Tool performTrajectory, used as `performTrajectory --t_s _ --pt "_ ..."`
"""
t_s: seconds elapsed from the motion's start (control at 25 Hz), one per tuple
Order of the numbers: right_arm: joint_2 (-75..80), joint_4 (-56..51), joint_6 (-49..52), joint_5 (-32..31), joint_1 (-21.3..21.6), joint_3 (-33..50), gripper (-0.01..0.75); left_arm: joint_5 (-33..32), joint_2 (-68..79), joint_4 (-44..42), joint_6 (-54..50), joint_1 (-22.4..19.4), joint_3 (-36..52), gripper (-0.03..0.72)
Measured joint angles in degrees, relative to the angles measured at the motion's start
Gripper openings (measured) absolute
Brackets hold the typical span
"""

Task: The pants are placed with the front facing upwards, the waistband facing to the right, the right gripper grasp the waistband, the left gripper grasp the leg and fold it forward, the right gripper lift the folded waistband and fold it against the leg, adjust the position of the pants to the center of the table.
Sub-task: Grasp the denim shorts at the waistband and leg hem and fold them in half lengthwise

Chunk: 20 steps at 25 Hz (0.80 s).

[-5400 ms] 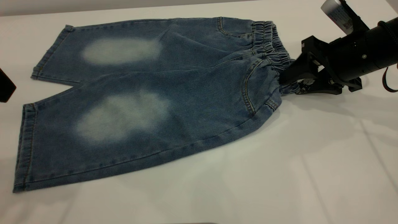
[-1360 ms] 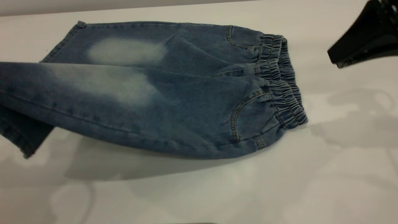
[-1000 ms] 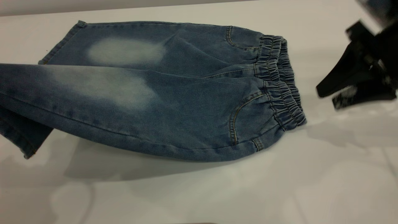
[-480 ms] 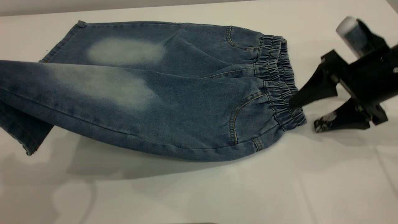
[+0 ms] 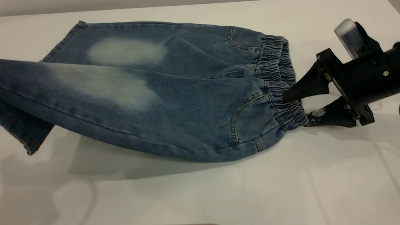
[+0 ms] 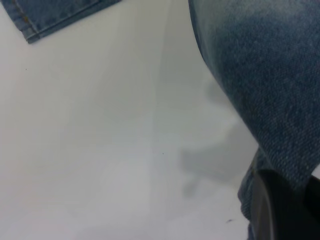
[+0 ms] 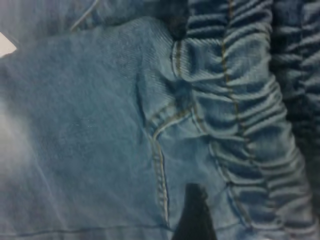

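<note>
The pants need to be pinched next by the waistband corner (image 5: 294, 117) beside the raised leg with my right gripper. The ruffled edge (image 5: 302, 112) stands up off the table there.
The blue denim pants (image 5: 187, 106) lie front up on the white table (image 5: 218, 193), with the ruffled waistband (image 5: 281, 78) to the right. My right gripper (image 5: 296, 110) is open at the waistband's near end, one jaw above the gathered band and one low on the table beside it. The right wrist view shows the ruffles (image 7: 240, 115) and one black finger (image 7: 195, 215) over the denim. The near leg (image 5: 28, 93) is raised off the table at the left. My left gripper (image 6: 295, 192) is shut on that leg (image 6: 270, 75) and is outside the exterior view.
The far leg lies flat toward the table's back edge, its hem (image 6: 55, 15) also in the left wrist view. Bare white table stretches in front of the pants and to the right behind my right arm (image 5: 372, 78).
My right gripper came down from the upper right to the waistband and now straddles its near end, open. The near leg, flat earlier, stays lifted at the left.
</note>
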<state>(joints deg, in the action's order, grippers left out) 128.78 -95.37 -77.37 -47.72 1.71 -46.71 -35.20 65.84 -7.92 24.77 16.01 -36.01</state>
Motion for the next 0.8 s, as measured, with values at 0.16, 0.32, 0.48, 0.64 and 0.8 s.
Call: performTrajectory --t_s 0.16,0.32,0.48,0.64,0.8 --pt "0.43 1.65 -0.23 -1.47 0.0 0.0 0.475 0.04 0.0 -0.01 0.0 0.0 0.0 0.038" --pt "0.45 3.15 -0.01 -1.46 -0.56 0.0 0.449 0.07 0.0 -0.01 0.0 0.0 0.0 0.038" --pt "0.45 -0.31 -1.05 -0.8 -0.61 0.0 0.443 0.07 0.0 -0.06 0.0 0.0 0.0 0.038" --pt "0.64 0.32 -0.97 -0.95 -1.31 0.0 0.442 0.07 0.0 -0.06 0.0 0.0 0.0 0.038" --pt "1.98 -1.81 -1.98 -2.38 -3.74 0.0 0.438 0.07 0.0 -0.06 0.0 0.0 0.0 0.038"
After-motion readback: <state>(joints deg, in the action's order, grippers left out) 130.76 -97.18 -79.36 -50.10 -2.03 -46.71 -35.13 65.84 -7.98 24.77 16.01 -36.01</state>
